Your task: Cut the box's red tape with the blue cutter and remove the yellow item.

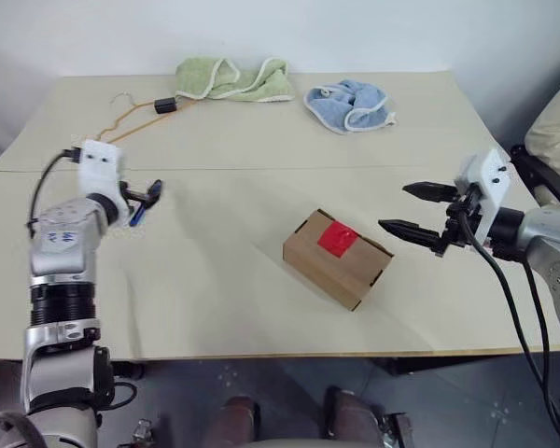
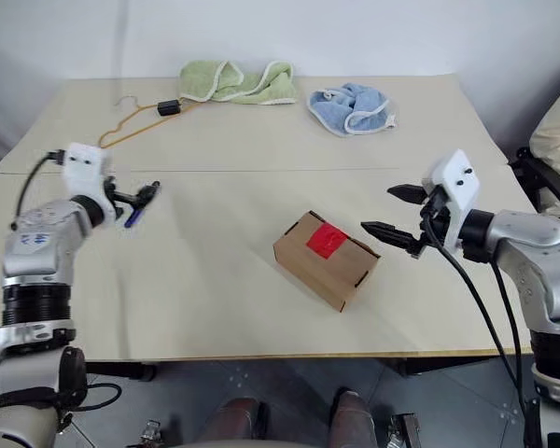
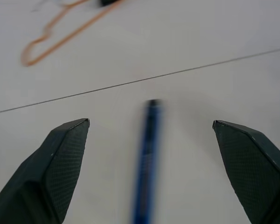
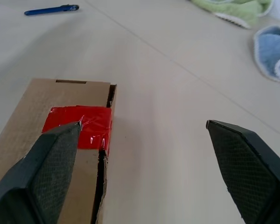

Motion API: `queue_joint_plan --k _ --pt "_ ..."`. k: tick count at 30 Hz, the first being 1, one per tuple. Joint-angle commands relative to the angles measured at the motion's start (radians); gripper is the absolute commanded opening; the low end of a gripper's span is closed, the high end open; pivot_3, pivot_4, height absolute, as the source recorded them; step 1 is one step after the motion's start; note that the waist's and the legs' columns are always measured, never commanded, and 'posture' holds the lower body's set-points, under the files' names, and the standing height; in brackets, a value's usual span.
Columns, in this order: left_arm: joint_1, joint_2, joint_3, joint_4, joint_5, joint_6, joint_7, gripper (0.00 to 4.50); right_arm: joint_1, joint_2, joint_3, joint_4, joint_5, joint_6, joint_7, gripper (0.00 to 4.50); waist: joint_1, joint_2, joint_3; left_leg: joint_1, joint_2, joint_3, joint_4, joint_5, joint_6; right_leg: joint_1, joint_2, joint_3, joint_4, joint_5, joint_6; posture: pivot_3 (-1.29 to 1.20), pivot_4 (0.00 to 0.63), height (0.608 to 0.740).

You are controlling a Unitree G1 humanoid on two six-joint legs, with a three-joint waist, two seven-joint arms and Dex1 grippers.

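My left gripper's fingers are still above the blue cutter (image 1: 137, 217), so closing now would miss. My left gripper lowers, then closes on the cutter.
The brown cardboard box (image 1: 341, 266) lies closed at the table's middle, with the red tape (image 1: 337, 239) stuck across its top seam. My right gripper (image 1: 397, 207) hovers open just right of the box, its fingers pointing at it. In the right wrist view, one finger (image 4: 42, 168) overlaps the tape (image 4: 91, 121). The blue cutter (image 3: 147, 158) lies flat on the table at the left, between the wide-open fingers of my left gripper (image 1: 149, 196), which hangs above it and holds nothing. The yellow item is hidden.
An orange wire hanger (image 1: 135, 117) with a black clip lies at the far left. A light green towel (image 1: 233, 79) and a blue cloth (image 1: 348, 105) sit along the far edge. Bare tabletop (image 1: 215, 280) surrounds the box.
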Motion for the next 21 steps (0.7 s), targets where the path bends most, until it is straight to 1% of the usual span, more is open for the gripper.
queue_joint_plan --k 1,4,7,8,9,14,20,21 --pt "-0.051 0.021 0.016 0.132 -0.014 -0.007 -0.006 4.5 -0.066 0.005 0.021 0.032 -0.016 -0.036 0.032 4.46 0.003 0.0 0.0 0.0 0.0 0.0 0.0 0.0 0.0 0.0 0.0 0.0 0.0 0.0 0.0 0.0 0.15 0.74" --pt "-0.09 0.033 0.006 0.242 -0.017 -0.037 -0.03 4.5 -0.089 0.007 0.036 0.053 -0.024 -0.043 0.043 4.46 0.002 -0.001 0.0 0.0 0.0 0.0 0.001 0.0 0.0 0.0 0.0 0.0 0.0 0.0 0.0 0.0 0.15 0.74" --pt "-0.139 0.049 -0.016 0.342 0.002 -0.075 -0.039 3.92 -0.101 0.003 0.042 0.062 -0.029 -0.04 0.053 4.5 0.0 -0.001 0.0 -0.001 0.0 0.0 0.001 0.0 0.0 0.0 0.0 -0.001 0.0 0.0 0.0 0.0 0.15 0.74" --pt "-0.147 0.053 -0.025 0.358 0.005 -0.08 -0.043 3.56 -0.102 0.002 0.041 0.063 -0.031 -0.04 0.054 4.5 -0.001 -0.001 0.0 -0.001 0.0 0.0 0.001 0.0 0.0 -0.001 0.0 -0.001 0.0 0.0 0.0 0.0 0.15 0.74" --pt "-0.159 0.057 -0.038 0.388 0.013 -0.08 -0.049 3.32 -0.099 0.0 0.039 0.059 -0.031 -0.036 0.054 4.5 -0.002 -0.001 0.0 -0.001 0.0 0.0 0.001 0.0 0.0 -0.001 0.0 -0.001 0.0 0.0 0.0 0.0 0.15 0.74" --pt "-0.198 0.066 -0.11 0.496 0.043 -0.07 -0.093 3.32 -0.076 -0.011 0.026 0.039 -0.032 -0.022 0.051 4.5 -0.002 -0.001 0.0 -0.001 0.0 0.001 0.0 0.0 0.0 -0.001 0.0 -0.001 0.0 0.0 0.0 0.0 0.15 0.74" --pt "-0.232 0.069 -0.147 0.576 0.062 -0.079 -0.113 3.32 -0.063 -0.024 0.01 0.023 -0.032 -0.001 0.033 4.5 -0.002 -0.001 0.0 -0.001 0.0 0.001 0.001 0.0 0.0 -0.001 0.0 0.0 0.001 0.0 0.0 0.0 0.15 0.74" --pt "-0.238 0.068 -0.147 0.586 0.061 -0.077 -0.108 3.15 -0.06 -0.025 0.007 0.018 -0.03 0.001 0.032 4.5 -0.002 -0.001 0.0 -0.001 0.0 0.001 0.001 0.0 0.0 -0.001 0.0 0.0 0.001 0.0 0.0 0.0 0.15 0.74"
